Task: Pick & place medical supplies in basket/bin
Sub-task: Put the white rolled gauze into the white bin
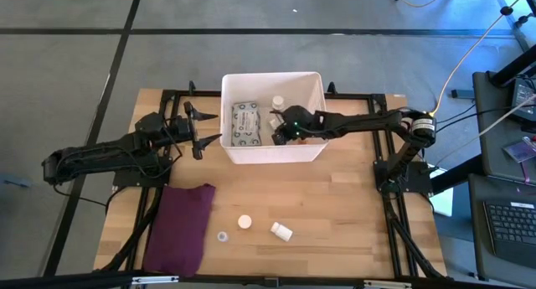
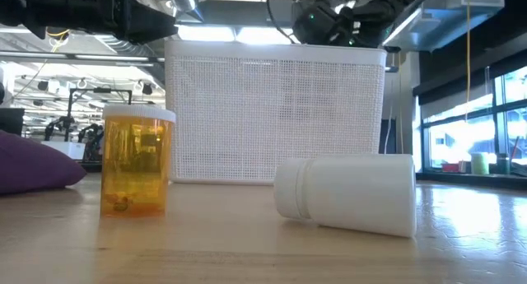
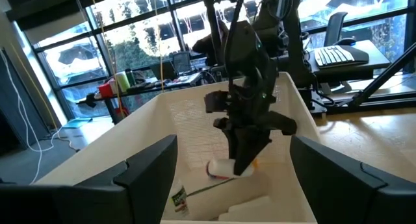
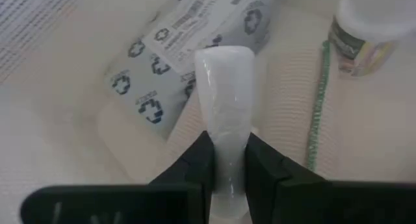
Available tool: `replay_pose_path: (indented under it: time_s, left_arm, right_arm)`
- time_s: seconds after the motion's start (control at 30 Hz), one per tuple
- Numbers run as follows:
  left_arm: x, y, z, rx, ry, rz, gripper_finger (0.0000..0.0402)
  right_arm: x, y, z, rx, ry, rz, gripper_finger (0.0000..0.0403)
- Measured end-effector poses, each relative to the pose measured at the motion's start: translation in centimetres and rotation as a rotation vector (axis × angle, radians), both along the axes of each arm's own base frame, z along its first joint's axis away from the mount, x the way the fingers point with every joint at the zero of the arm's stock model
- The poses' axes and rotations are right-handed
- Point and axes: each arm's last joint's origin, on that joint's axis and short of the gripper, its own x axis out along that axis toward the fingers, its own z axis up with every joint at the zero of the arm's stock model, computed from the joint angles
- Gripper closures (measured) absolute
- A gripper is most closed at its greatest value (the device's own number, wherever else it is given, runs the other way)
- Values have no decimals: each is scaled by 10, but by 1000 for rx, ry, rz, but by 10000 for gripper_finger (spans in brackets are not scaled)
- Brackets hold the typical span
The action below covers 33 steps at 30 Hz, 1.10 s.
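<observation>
My right gripper opens next, since in the right wrist view the white rolled gauze [image 4: 224, 81] is held low over the other supplies, inside the bin.
The white bin [image 1: 316, 88] stands at the table's far middle. Inside it lie a grey-green printed packet [image 1: 247, 123] and a labelled bottle [image 1: 277, 102]. My right gripper [image 1: 279, 134] reaches down into the bin, shut on a white gauze roll [image 4: 224, 81] above the packet [image 4: 188, 49]. My left gripper [image 1: 203, 136] waits open and level just outside the bin's left wall. Near the front edge, an amber bottle [image 2: 136, 170] stands upright and a white bottle [image 2: 346, 193] lies on its side. My right gripper pinches the white gauze roll between its two fingers at the gauze roll's near end [image 4: 227, 152]. The gauze roll runs on past the fingertips, along the fingers. The fingers slant down into the bin from the table's right. The gauze roll hangs clear above the packet.
A maroon cloth [image 1: 180, 226] lies flat at the table's front left. A small clear cap [image 1: 223, 236] sits beside it. A beige bandage with a green edge [image 4: 316, 107] and the labelled bottle [image 4: 370, 29] lie on the bin's floor. The bin's walls stand close around my right gripper.
</observation>
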Motion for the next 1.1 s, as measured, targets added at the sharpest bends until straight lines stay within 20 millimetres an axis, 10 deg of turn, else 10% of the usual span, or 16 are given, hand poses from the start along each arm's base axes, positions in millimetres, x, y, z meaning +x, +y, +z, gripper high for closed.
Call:
replay_pose_path:
  time_s: [1.1]
  left_arm:
    - [0,0,-1,-2,6,0,111]
  right_arm:
    - [-2,1,-4,7,12,6,265]
